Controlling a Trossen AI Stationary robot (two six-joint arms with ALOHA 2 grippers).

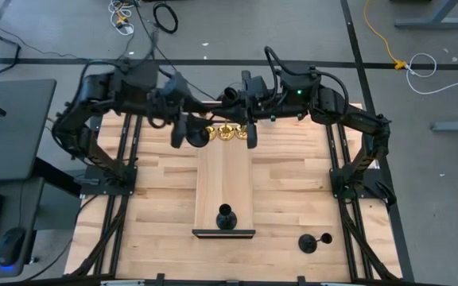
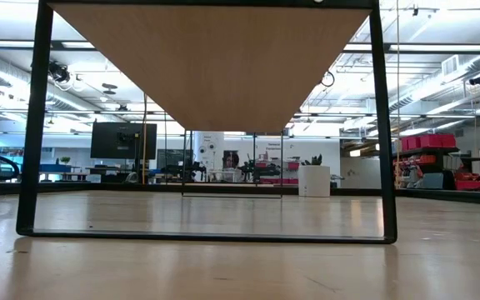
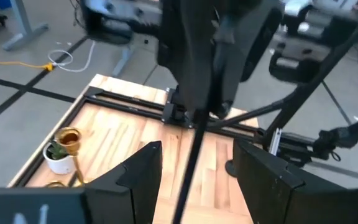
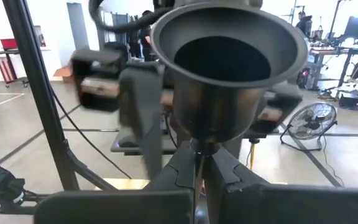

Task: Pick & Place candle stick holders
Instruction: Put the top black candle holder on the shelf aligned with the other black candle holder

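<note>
I should grab the black holder by its thin stem with my left gripper next, so that the holder's base stays free to stand on the wooden board.
My right gripper (image 4: 197, 158) is shut on a black candle stick holder (image 4: 225, 68), held high over the table's far middle (image 1: 197, 137). My left gripper (image 3: 196, 149) faces it, open. In the left wrist view the holder's thin stem (image 3: 190, 168) runs down between the open fingers without touching them. Gold candle stick holders (image 1: 227, 132) stand on the table under the grippers. One of them (image 3: 69, 138) stands in front of a small white pot (image 3: 59, 158). Another black holder (image 1: 226, 216) stands on its base on the wooden board (image 1: 213, 179). A third (image 1: 315, 241) stands on its base at the near right. My right gripper pinches the black holder's thin stem (image 4: 197, 148) between its two fingers, just under the flared hollow end. The fingers come in level and lie across the stem. The holder hangs upright and clear of the table, its flared end opening upward above the fingers.
The wooden board is a raised shelf on a black frame (image 2: 382, 125) down the table's middle; the low view sees its underside (image 2: 211, 58). Black arm stands (image 1: 348, 171) line both table sides. Bare wood (image 1: 293, 191) lies right of the board.
</note>
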